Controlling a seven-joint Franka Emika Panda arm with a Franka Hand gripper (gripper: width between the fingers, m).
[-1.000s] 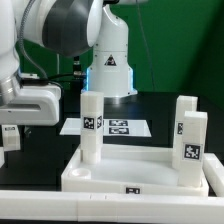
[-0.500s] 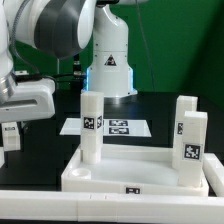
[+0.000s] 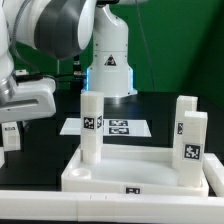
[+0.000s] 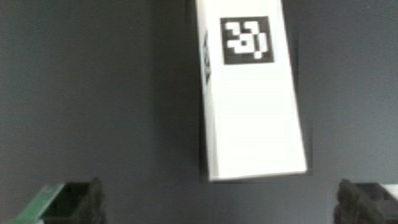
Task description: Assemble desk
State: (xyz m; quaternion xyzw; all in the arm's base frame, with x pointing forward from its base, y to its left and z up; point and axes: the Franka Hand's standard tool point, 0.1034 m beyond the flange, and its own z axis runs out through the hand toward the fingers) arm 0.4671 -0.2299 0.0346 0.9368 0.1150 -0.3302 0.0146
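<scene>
My gripper should lower about 2 cm and move about 2 cm toward the leg's printed marker before it closes. Its fingers are short of the leg's near end in the wrist view, so they would miss the leg if they closed now.
The white tabletop [image 3: 140, 172] lies near the front with its raised rim up. One white leg [image 3: 91, 128] stands upright at its left corner, and two more legs [image 3: 186, 116] [image 3: 193, 144] stand on its right side. In the wrist view another white leg [image 4: 249, 95] lies flat on the dark table, with a tag near its far end. My gripper [image 4: 217, 205] hangs open above the table just past the leg's near end. Its fingertips [image 4: 71, 203] are spread wide with nothing between them. In the exterior view the gripper [image 3: 8, 138] is at the far left edge, partly cut off.
The marker board [image 3: 115, 127] lies flat behind the tabletop, in front of the robot's white base [image 3: 108, 65]. A white ledge [image 3: 60, 205] runs along the front edge. A green wall stands behind.
The arm and its hand have shifted slightly toward the exterior view's left over the last second. The jaws have stayed open and the desk parts have not moved.
</scene>
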